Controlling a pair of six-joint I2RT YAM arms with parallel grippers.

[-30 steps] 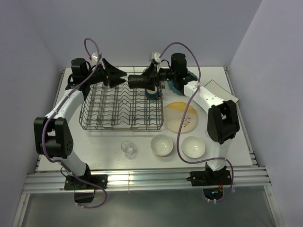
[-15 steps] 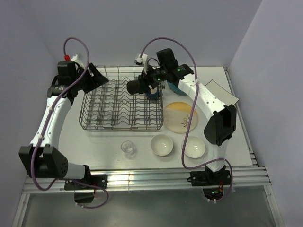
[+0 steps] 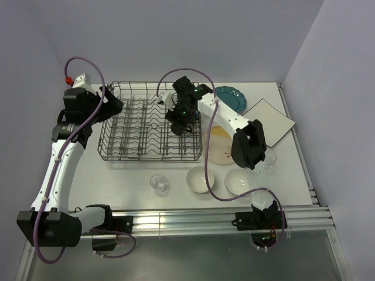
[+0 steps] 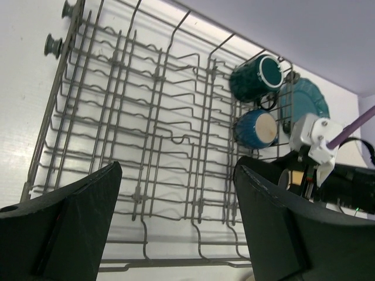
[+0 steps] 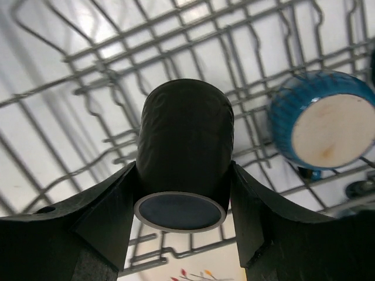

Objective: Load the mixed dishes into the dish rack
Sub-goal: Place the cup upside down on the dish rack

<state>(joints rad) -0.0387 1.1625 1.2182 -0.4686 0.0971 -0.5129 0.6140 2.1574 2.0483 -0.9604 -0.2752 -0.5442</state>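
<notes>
The black mug (image 5: 184,146) would fall onto wires of the rack, short of the blue mug's side, if I opened now, so my right gripper should keep holding the black mug and first lower it about 5 cm and move it about 4 cm to the right, then let go.
The grey wire dish rack (image 3: 135,132) stands left of centre. My right gripper (image 3: 181,120) hovers over its right part, shut on a black mug (image 5: 184,146) held bottom toward the wrist camera, above the tines. A teal mug (image 4: 256,77) and a blue mug (image 4: 256,129) lie in the rack's right end; the blue mug (image 5: 322,126) is just beside the held one. My left gripper (image 3: 110,104) is open and empty over the rack's far left corner. The teal plate (image 3: 229,96), white square plate (image 3: 270,120), yellow plate (image 3: 221,149), two white bowls (image 3: 200,180) (image 3: 240,182) and a clear glass (image 3: 159,184) lie on the table.
The right arm crosses above the yellow plate and hides part of it. The rack (image 4: 146,146) has rollers on its left side and upright tines across its floor. Walls close the table at the back and both sides.
My right gripper has carried the black mug nearer and down over the rack's right part. My left arm has pulled back to the left, away from the mug.
</notes>
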